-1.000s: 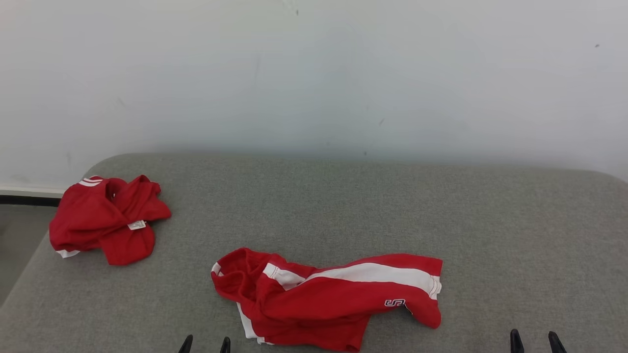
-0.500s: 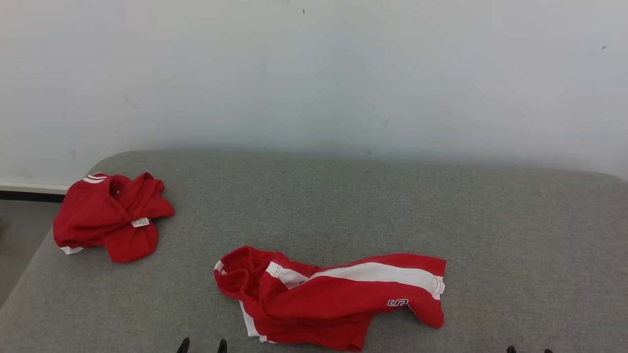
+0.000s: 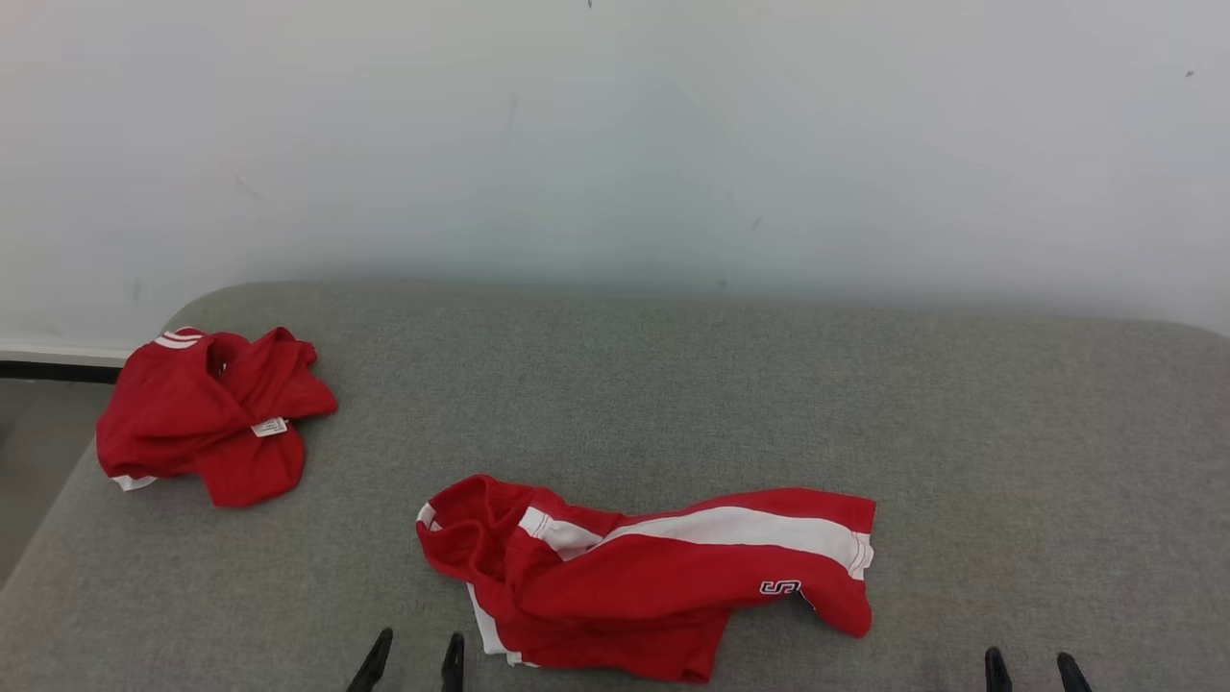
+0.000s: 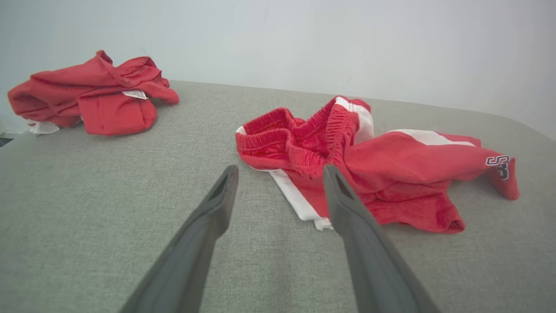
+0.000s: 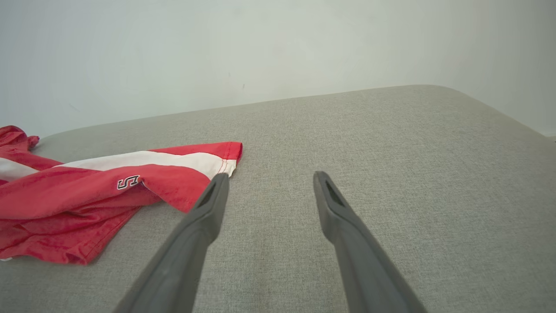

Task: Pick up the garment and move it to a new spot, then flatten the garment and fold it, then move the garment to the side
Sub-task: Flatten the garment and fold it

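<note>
I should next use my left gripper to grab the garment by its waistband edge (image 3: pixel 431 518) (image 4: pixel 242 132), which stands up while the garment's legs lie slack on the surface.
The garment (image 3: pixel 653 577) is a pair of red shorts with a white side stripe, lying crumpled near the front middle of the grey padded surface (image 3: pixel 769 404). My left gripper (image 3: pixel 420 636) stands open just left of its waistband end. In the left wrist view the left gripper (image 4: pixel 280 169) points at the bunched waistband of the garment (image 4: pixel 391 174), with nothing between the fingers. My right gripper (image 3: pixel 1027 655) is open well to the right of the leg hem. In the right wrist view the right gripper (image 5: pixel 270 176) has its left finger beside the garment (image 5: pixel 87 191).
A second red garment (image 3: pixel 207 413) lies bunched at the surface's far left corner, also seen as a red heap (image 4: pixel 95 93) in the left wrist view. A pale wall (image 3: pixel 615 144) rises behind. The floor (image 3: pixel 29 461) drops away past the left edge.
The head camera has shifted slightly. My left gripper's fingertips reach a little further up into view, nearer the garment; both garments lie as before.
</note>
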You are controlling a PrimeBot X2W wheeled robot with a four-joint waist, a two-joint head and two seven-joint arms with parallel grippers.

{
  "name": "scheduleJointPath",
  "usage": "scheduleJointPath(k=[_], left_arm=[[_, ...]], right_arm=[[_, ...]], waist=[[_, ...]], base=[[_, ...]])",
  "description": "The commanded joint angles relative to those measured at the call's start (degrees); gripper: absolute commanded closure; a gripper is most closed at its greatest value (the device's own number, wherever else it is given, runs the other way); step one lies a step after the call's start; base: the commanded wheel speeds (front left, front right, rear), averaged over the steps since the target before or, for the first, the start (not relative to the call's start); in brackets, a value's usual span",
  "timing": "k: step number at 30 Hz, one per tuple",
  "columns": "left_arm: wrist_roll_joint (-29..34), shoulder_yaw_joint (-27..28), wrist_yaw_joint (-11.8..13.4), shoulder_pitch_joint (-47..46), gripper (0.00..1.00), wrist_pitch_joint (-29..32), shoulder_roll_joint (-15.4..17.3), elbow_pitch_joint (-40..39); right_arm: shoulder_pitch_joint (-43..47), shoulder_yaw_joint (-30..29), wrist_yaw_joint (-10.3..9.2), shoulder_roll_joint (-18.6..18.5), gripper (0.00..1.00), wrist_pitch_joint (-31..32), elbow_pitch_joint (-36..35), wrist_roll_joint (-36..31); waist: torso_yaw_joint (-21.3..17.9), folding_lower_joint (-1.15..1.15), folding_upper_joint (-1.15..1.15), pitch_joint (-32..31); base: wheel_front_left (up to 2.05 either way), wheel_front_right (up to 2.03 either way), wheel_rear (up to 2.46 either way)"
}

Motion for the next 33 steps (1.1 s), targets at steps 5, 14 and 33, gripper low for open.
scheduleJointPath(k=[5, 14, 33], left_arm=[[-4.22, -5.36, 0.01, -9.47, 0.00, 2.35, 1.60, 4.30], [-16.02, -16.77, -0.01, -27.18, 0.00, 19.92, 5.23, 12.55], [-32.11, -30.33, -0.01, -34.84, 0.16, 32.61, 8.21, 16.52]], right_arm=[[-1.96, 0.16, -0.13, 0.02, 0.00, 1.30, -1.28, -0.54], [-5.91, 3.09, -0.13, 0.02, 0.00, 3.84, -2.13, -0.61], [-7.91, 6.54, -0.13, -1.31, 0.00, 6.25, -3.12, -0.41]], waist=[[0.88, 0.00, 0.00, 1.14], [-0.15, 0.00, 0.00, 4.00], [-1.09, 0.00, 0.00, 5.01]], base=[[0.00, 0.00, 0.00], [0.00, 0.00, 0.00], [0.00, 0.00, 0.00]])
